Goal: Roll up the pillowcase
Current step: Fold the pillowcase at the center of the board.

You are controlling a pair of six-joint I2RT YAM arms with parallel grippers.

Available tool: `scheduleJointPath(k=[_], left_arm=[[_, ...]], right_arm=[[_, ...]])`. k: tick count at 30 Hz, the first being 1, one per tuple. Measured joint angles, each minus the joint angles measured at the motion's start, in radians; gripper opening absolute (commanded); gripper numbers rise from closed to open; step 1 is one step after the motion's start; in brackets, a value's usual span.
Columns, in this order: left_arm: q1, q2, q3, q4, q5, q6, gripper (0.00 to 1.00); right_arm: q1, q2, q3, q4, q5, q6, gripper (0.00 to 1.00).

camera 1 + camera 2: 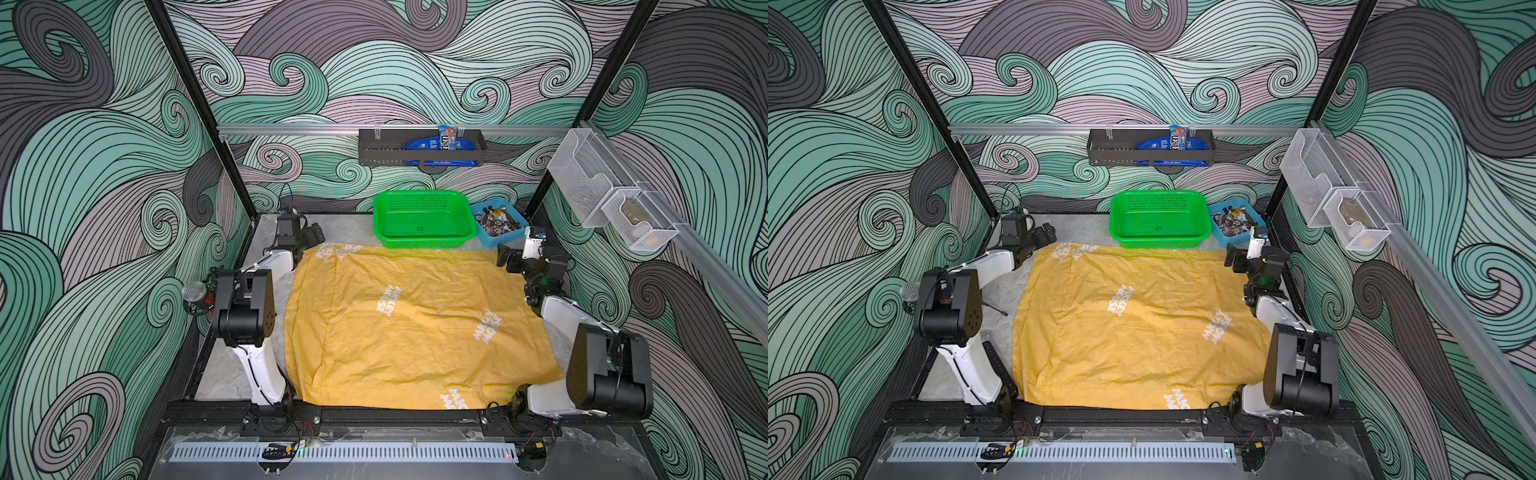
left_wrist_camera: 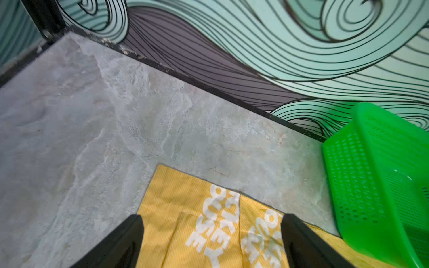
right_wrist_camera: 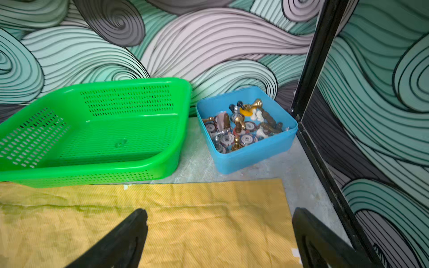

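Observation:
My left gripper pinches the pillowcase's far lettered corner next, opposite the right gripper's corner. Then the pillowcase's far edge folds for rolling.
The mustard-yellow pillowcase [image 1: 415,332] [image 1: 1133,332] lies spread flat and wrinkled over most of the table, white lettering facing up. My left gripper [image 1: 312,236] [image 1: 1045,234] is open above its far left corner. In the left wrist view the black fingers [image 2: 130,234] stand wide apart over the lettered corner of the pillowcase [image 2: 176,215], with nothing between them. My right gripper [image 1: 504,259] [image 1: 1232,257] is open above the far right corner. In the right wrist view the right gripper [image 3: 220,211] straddles the pillowcase [image 3: 197,222] near its edge and holds nothing.
A green perforated basket [image 1: 419,196] [image 3: 97,85] stands at the back, touching the pillowcase's far edge. Next to it a blue box [image 1: 500,240] [image 3: 246,160] holds chess pieces and chips. A black shelf [image 1: 419,160] and wire bins [image 1: 590,183] hang on the walls.

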Motion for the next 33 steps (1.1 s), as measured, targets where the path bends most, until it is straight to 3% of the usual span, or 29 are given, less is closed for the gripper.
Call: scheduleJointPath(k=[13, 20, 30, 33], left_arm=[[0.015, 0.37, 0.475, -0.404, -0.097, 0.014, 0.82], [0.008, 0.409, 0.543, -0.478, -0.159, 0.074, 0.77], [-0.008, 0.46, 0.622, -0.522, -0.196, 0.167, 0.54], [-0.017, 0.462, 0.626, -0.52, -0.198, 0.177, 0.4]], right_arm=[[-0.028, 0.174, 0.168, -0.272, 0.039, 0.023, 1.0], [-0.028, 0.19, 0.194, -0.329, 0.051, 0.021, 1.0], [-0.028, 0.211, 0.226, -0.352, 0.061, 0.018, 1.0], [-0.028, 0.216, 0.227, -0.355, 0.062, 0.014, 1.0]])
